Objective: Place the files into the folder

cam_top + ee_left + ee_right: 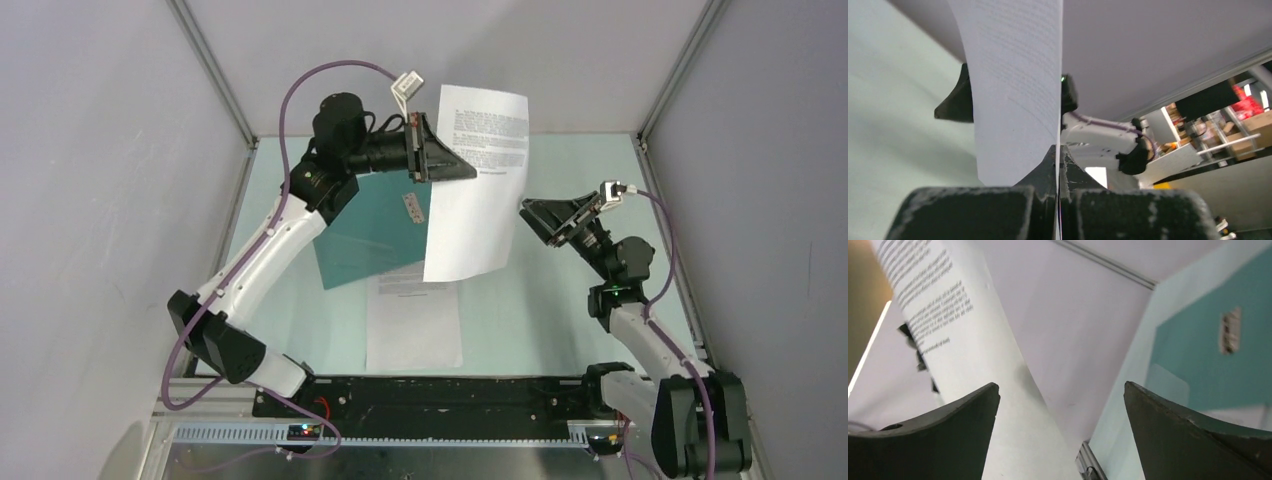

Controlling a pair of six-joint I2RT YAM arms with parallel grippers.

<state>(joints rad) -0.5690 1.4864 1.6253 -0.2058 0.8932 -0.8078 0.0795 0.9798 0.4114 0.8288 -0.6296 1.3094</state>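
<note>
Next, the right gripper reaches the raised sheet and grabs its free long edge, leaving the opposite edge free to enter the folder.
My left gripper is shut on the left edge of one white printed sheet and holds it raised above the table, hanging almost upright. That sheet stands left of centre in the left wrist view, pinched between the closed fingers. The teal-green folder lies flat under the left arm, its metal clip showing; it also shows in the right wrist view. A second printed sheet lies flat on the table, its top edge tucked under the folder's near edge. My right gripper is open and empty, just right of the raised sheet.
The pale green table is walled by grey panels with metal corner posts at the back left and back right. A black rail runs along the near edge between the arm bases.
</note>
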